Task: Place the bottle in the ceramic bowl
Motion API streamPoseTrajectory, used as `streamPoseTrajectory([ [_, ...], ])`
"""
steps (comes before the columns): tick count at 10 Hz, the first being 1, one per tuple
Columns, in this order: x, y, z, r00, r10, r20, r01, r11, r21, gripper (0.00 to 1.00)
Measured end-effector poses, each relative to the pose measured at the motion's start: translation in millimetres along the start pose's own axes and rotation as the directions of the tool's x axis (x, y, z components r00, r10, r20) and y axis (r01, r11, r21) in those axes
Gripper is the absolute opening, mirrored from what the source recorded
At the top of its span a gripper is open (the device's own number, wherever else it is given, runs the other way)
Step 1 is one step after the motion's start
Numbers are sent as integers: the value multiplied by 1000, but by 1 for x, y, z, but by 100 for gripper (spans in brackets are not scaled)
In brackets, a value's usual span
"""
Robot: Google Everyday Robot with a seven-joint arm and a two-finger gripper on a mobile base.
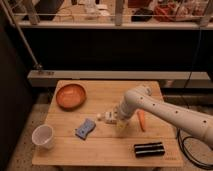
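The robot's gripper needs to grab the small white bottle by its base end (115,120) next. Then it can put the bottle in the ceramic bowl (70,95).
The small white bottle (104,117) lies on its side near the middle of the wooden table (100,152), cap pointing left. My gripper (114,117) is down at the bottle's right end, open, with the white arm reaching in from the right. I cannot tell whether the fingers touch the bottle. The orange-brown ceramic bowl (70,95) sits at the table's back left, apart from the gripper, with nothing in it.
A white cup (43,136) stands at the front left. A blue sponge (85,128) lies just left of the bottle. An orange carrot (141,120) lies right of the gripper, and a black oblong object (149,149) at the front right. A cable hangs off the right edge.
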Motion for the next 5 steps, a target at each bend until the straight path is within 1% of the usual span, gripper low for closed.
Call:
streamPoseTrajectory([
  [1, 0, 1, 3, 1000, 1, 3, -1, 1000, -6, 76],
  [3, 3, 3, 8, 1000, 9, 10, -9, 1000, -15, 62],
  [4, 7, 8, 11, 1000, 13, 6, -12, 999, -29, 52],
  [5, 9, 10, 13, 1000, 17, 8, -16, 999, -34, 39],
])
